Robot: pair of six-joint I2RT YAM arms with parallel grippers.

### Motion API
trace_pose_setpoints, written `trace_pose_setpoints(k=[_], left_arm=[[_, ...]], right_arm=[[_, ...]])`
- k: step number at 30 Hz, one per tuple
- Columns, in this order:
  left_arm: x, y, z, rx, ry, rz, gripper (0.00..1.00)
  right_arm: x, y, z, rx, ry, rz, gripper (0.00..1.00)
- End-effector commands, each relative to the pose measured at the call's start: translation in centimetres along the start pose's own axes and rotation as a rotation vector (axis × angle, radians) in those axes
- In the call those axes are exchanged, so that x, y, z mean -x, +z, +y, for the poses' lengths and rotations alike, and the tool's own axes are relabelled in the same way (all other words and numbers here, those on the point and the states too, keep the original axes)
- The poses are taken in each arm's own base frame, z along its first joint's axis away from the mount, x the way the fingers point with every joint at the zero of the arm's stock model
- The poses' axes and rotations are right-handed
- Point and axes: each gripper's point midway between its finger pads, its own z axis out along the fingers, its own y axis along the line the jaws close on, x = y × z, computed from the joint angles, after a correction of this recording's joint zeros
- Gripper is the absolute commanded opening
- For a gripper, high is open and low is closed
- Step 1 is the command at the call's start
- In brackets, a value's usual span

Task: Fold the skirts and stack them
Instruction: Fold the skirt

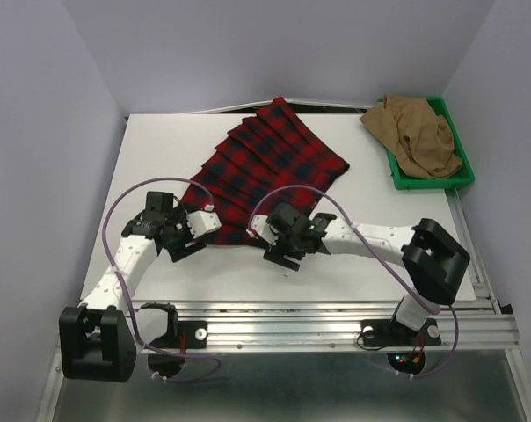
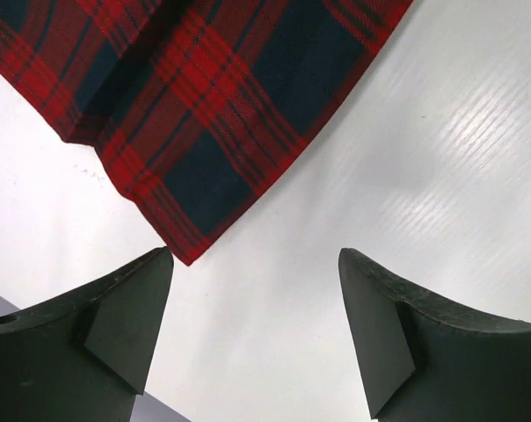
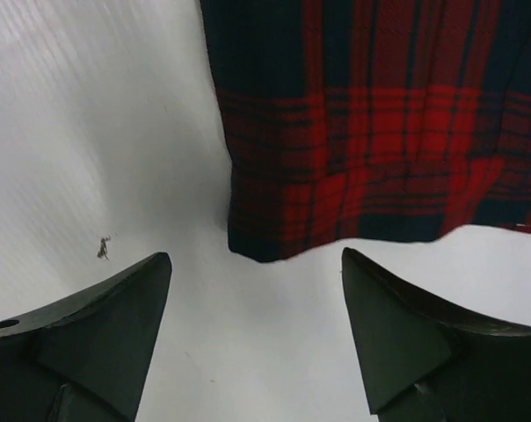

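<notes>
Next, my left gripper picks up the red plaid skirt by its near corner [image 2: 187, 258] to carry that corner over toward the back of the table.
The red plaid skirt [image 1: 261, 167] lies spread flat across the middle of the white table, pleats fanned. Its near-left corner [image 2: 186, 246] shows just ahead of my left gripper [image 2: 257, 264], which stands open over bare table, touching nothing. The skirt's near hem [image 3: 336, 220] lies just beyond my right gripper [image 3: 257, 264], also open and empty. In the top view the left gripper [image 1: 193, 230] and right gripper [image 1: 267, 236] sit at the skirt's near edge. The tan-brown skirt [image 1: 417, 134] lies bunched in the green tray.
The green tray [image 1: 463, 176] stands at the table's back right corner. A small dark speck [image 3: 102, 249] marks the table just in front of the right gripper. Purple walls close in the left, back and right sides. An aluminium rail [image 1: 336, 321] runs along the near edge.
</notes>
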Motion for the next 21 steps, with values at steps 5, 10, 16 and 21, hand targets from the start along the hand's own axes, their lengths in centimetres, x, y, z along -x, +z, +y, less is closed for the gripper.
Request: trace_pose_setpoints(k=[5,10,16,21], left_arm=[[0.4,1.0,1.3,0.042,0.113,-0.038,0.88],[-0.6,2.4,1.3,0.066,0.211,-0.022,0.88],[-1.6,4.0,2.6,0.157,0.303,0.01,0.88],[-0.5,4.3,5.9,0.297,0.241,-0.019,0.73]], right_arm=[[0.4,5.0,0.4,-0.139,-0.003,0.009,0.7],[-2.2,6.8,0.5,-0.18,-0.011,0.072,0.48],[-1.7,5.7,0.1,-0.19,-0.004,0.046,0.17],[0.1,4.2,1.2,-0.094,-0.009,0.0,0.01]])
